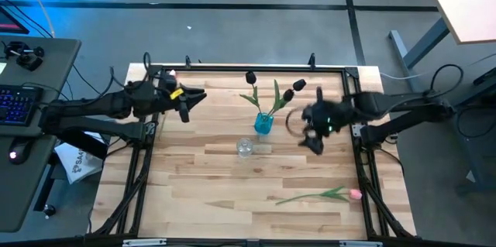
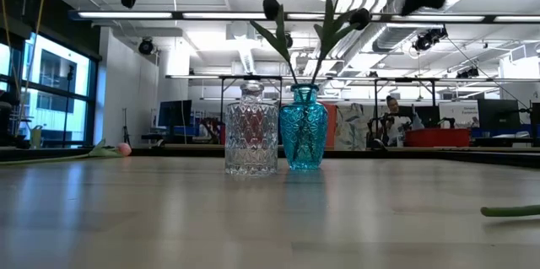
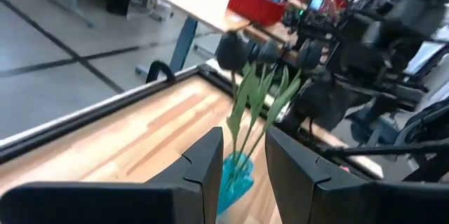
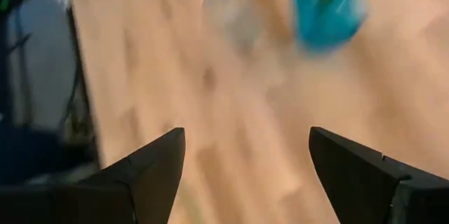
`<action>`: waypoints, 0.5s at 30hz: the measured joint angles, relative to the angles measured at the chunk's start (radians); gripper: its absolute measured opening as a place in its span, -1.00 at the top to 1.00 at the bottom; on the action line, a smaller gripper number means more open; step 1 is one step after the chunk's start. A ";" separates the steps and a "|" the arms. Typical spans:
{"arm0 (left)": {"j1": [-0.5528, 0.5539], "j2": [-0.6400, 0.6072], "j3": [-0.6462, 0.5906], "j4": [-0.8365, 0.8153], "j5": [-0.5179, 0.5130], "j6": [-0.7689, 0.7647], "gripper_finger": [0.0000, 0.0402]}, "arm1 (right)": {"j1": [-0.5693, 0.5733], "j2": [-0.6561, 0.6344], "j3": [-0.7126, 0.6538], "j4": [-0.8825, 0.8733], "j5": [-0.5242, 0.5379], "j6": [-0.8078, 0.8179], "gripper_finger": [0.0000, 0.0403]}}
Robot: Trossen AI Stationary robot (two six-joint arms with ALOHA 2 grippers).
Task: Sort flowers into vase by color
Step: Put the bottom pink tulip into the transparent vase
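Observation:
My right gripper needs to grab the pink tulip by its green stem (image 1: 313,195) next, so that it can sort the tulip into the clear glass vase (image 1: 245,148).
A blue glass vase (image 1: 263,124) stands mid-table and holds dark-headed tulips (image 1: 276,96) by their green stems. It also shows in the low view (image 2: 304,130). A clear glass vase (image 1: 245,148) stands just in front of it, to its left. A pink tulip (image 1: 325,195) lies flat near the table's front right. Another pink head (image 2: 124,148) lies at the far left in the low view. My left gripper (image 1: 195,100) hovers at the far left, open and empty, pointing at the blue vase (image 3: 235,175). My right gripper (image 1: 315,143) hovers right of the vases, wide open (image 4: 245,154) and empty.
The wooden table (image 1: 232,193) has a black frame along its edges (image 1: 364,169). Bare board lies in front of the vases and at the left. A keyboard (image 1: 15,104) sits on a side desk off the table's left.

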 joint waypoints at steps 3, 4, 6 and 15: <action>0.000 0.026 0.000 -0.004 0.002 -0.008 0.52 | 0.093 0.000 -0.095 0.030 -0.067 0.110 -0.49; 0.000 0.034 0.000 -0.003 0.002 -0.008 0.52 | 0.130 0.000 -0.131 0.052 -0.082 0.151 -0.49; 0.000 0.052 0.000 -0.002 0.002 -0.007 0.52 | 0.204 0.001 -0.205 0.111 -0.108 0.230 -0.49; 0.000 0.125 0.000 0.000 0.003 -0.008 0.52 | 0.488 0.027 -0.479 0.565 -0.112 0.563 -0.49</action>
